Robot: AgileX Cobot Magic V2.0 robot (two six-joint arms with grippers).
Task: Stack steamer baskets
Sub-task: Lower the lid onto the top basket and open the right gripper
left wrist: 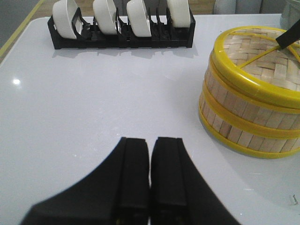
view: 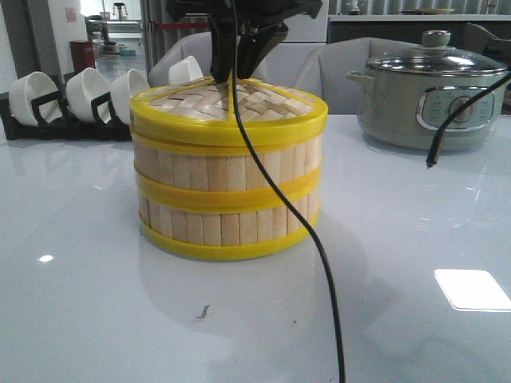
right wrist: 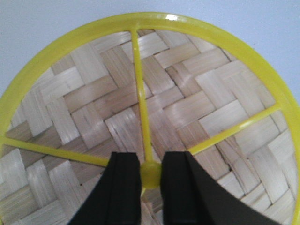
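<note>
The woven lid's yellow edge is still a little too high on the upper basket, so my right gripper should lower the lid the rest of the way before it opens its fingers.
Two steamer baskets stand stacked mid-table, the upper on the lower. The woven lid with its yellow rim lies on top. My right gripper comes down from above onto the lid's centre. In the right wrist view the gripper is shut on the lid's yellow knob, one finger on each side. My left gripper is shut and empty over bare table, to the left of the stack. It is out of the front view.
A black rack of white bowls stands at the back left and shows in the left wrist view. A grey-green electric pot with a glass lid stands at the back right. A black cable hangs in front of the stack.
</note>
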